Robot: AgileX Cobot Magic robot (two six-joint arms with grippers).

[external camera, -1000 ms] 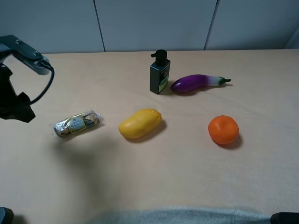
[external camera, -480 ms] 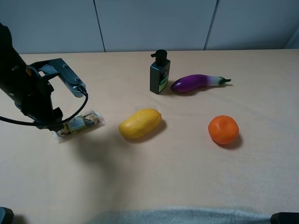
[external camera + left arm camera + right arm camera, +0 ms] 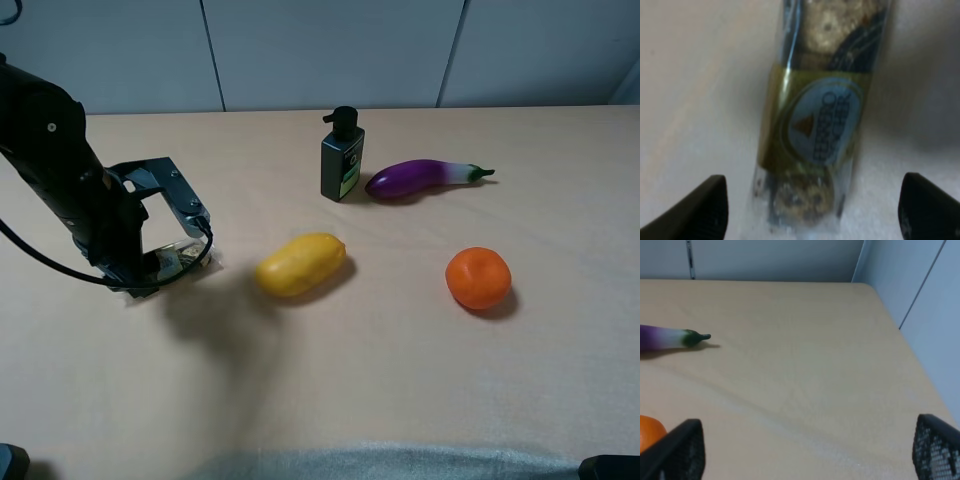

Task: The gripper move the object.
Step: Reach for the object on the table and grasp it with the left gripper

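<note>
The robot's left gripper is to move the packet across the table, so it will next take the clear packet by its gold label band (image 3: 172, 260) (image 3: 812, 120).
The object, a clear packet of gold-foil chocolates (image 3: 181, 257) with a round label, lies on the tan table (image 3: 400, 380) at the left. My black left gripper (image 3: 150, 268) is lowered over it and hides most of it. In the left wrist view the packet (image 3: 815, 125) lies lengthwise between the two dark fingertips (image 3: 710, 205) of the left gripper (image 3: 815, 212), with a gap on each side, so the jaws are open around it. My right gripper (image 3: 805, 455) is open and empty, high above the table's right side.
A yellow oval fruit (image 3: 300, 264) lies just right of the packet. A dark pump bottle (image 3: 342, 157) and a purple eggplant (image 3: 420, 177) stand farther back. An orange (image 3: 478, 277) sits at the right. The eggplant's tip (image 3: 670, 337) and the orange's edge (image 3: 649, 432) show in the right wrist view.
My left arm has swung in from the left edge and come down over the packet. The packet and the other items have not moved.
</note>
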